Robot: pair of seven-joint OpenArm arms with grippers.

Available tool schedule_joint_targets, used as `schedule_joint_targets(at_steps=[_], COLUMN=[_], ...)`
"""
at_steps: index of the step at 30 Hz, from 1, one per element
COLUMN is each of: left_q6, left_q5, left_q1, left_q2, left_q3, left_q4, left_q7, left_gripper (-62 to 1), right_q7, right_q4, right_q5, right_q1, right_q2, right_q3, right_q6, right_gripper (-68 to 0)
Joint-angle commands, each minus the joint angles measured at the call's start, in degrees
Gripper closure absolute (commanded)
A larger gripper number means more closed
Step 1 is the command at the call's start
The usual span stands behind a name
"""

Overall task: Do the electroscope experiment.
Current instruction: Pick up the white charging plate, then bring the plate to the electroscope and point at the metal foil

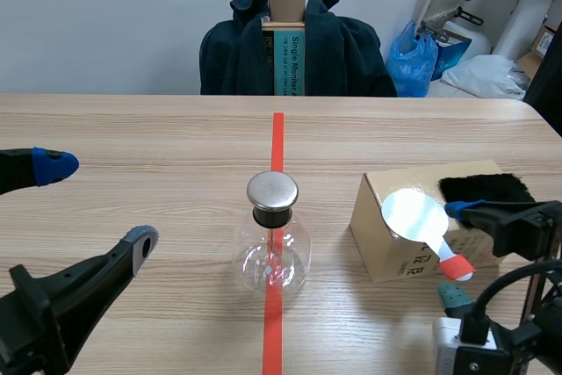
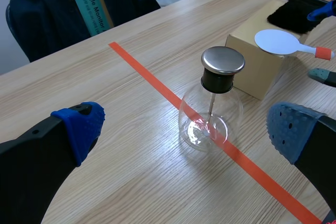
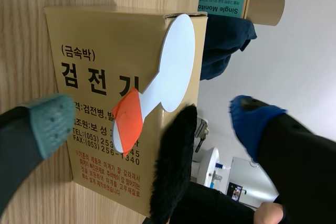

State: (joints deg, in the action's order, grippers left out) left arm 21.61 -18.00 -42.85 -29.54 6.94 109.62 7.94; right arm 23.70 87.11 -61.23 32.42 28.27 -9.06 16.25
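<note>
The paddle has an orange handle, and my right gripper should pick it up by that handle next, to bring the white paddle to the electroscope [image 1: 273,239].
The electroscope [image 1: 273,239], a round glass flask with a black neck and a flat metal cap, stands on the red tape line at mid-table; it also shows ahead of my left gripper as the flask [image 2: 211,108]. A white paddle with an orange handle [image 1: 422,222] lies on a small cardboard box [image 1: 379,234], next to a black fur pad [image 1: 486,187]. My left gripper [image 1: 95,204] is open, left of the flask and apart from it. My right gripper [image 3: 152,114] is open and tipped sideways, its fingers on either side of the paddle [image 3: 165,77] and fur pad [image 3: 173,166] without touching.
A chair draped with a dark jacket [image 1: 294,46] and holding a teal box stands beyond the table's far edge. Blue and white bags [image 1: 420,59] lie on the floor at the back right. The wooden table [image 1: 149,138] is bare around the flask.
</note>
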Motion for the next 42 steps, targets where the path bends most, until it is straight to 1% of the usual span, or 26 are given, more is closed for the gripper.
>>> schedule_joint_targets(at_steps=[1,8,9,10,16,19,22,25,27,29,33,35,36,38,41,42], left_q6=[0.15,0.17,0.17,0.17,0.15,0.15,0.13,0.15,0.15,0.15,0.74,2.36,3.21,5.16,9.27,10.16], left_q5=[-0.59,-0.59,-0.59,-0.59,-0.59,-0.57,-0.57,-0.37,0.52,1.42,2.93,4.42,4.61,4.59,4.5,4.5], left_q1=[0.15,0.17,0.17,0.17,0.17,0.15,0.15,0.15,0.15,-0.02,-0.17,-0.15,-0.15,-0.07,1.03,1.88], left_q2=[0.15,0.15,0.15,0.15,0.15,0.15,0.15,0.13,0.13,0.13,0.13,0.13,0.11,0.11,0.13,0.15], left_q3=[0.17,0.15,0.15,0.15,0.15,0.17,0.22,0.28,0.48,0.94,1.95,1.95,1.92,1.92,1.77,1.55], left_q4=[0.74,0.74,0.74,0.74,0.74,0.74,0.74,0.74,0.74,0.74,0.74,0.63,0.42,-0.55,-2.4,-3.28], left_q7=[1.03,1.2,1.2,1.2,1.18,0.85,-1.09,-3.37,-4.81,-5.49,-7.32,-8.11,-8.09,-7.74,-7.37,-7.34], left_gripper=[-62.3,-62.3,-62.3,-62.3,-62.3,-62.3,-62.3,-57.9,-54.2,-48.9,-40.6,-35.0,-31.0,-21.8,-9.6,-5.6], right_q7=[-0.28,-0.92,-0.98,-1.14,-1.6,-1.73,-1.6,-1.22,-0.44,-0.15,1.66,2.75,3.1,3.78,4.35,4.52], right_q4=[0.76,0.76,0.76,0.76,0.76,0.79,0.81,1.25,1.77,2.97,7.56,10.58,12.17,15.23,19.15,20.59], right_q5=[0.42,0.42,0.42,0.42,0.42,0.42,0.44,0.44,0.44,0.57,4.9,7.85,9.18,11.34,13.0,13.55], right_q1=[-0.04,-0.04,-0.04,-0.04,-0.04,-0.02,-0.02,-0.02,0.02,0.46,2.19,3.15,3.52,4.07,4.09,4.09], right_q2=[0.63,0.76,0.76,0.76,0.76,0.76,0.76,0.79,1.05,1.77,4.5,5.9,6.47,7.13,7.41,7.45], right_q3=[0.74,0.85,0.85,0.85,0.85,1.49,2.51,3.89,4.94,6.03,8.85,10.88,12.07,14.69,19.1,20.7], right_q6=[0.63,0.63,0.63,0.63,0.66,1.09,3.58,6.19,8.11,9.77,13.07,14.53,15.13,16.59,19.1,19.39], right_gripper=[-47.9,-7.6,-2.6,-0.5,-0.6,-0.6,-0.6,-0.6,-0.6,-0.6,-0.6,-0.6,-0.6,-0.6,-0.6,-0.6])
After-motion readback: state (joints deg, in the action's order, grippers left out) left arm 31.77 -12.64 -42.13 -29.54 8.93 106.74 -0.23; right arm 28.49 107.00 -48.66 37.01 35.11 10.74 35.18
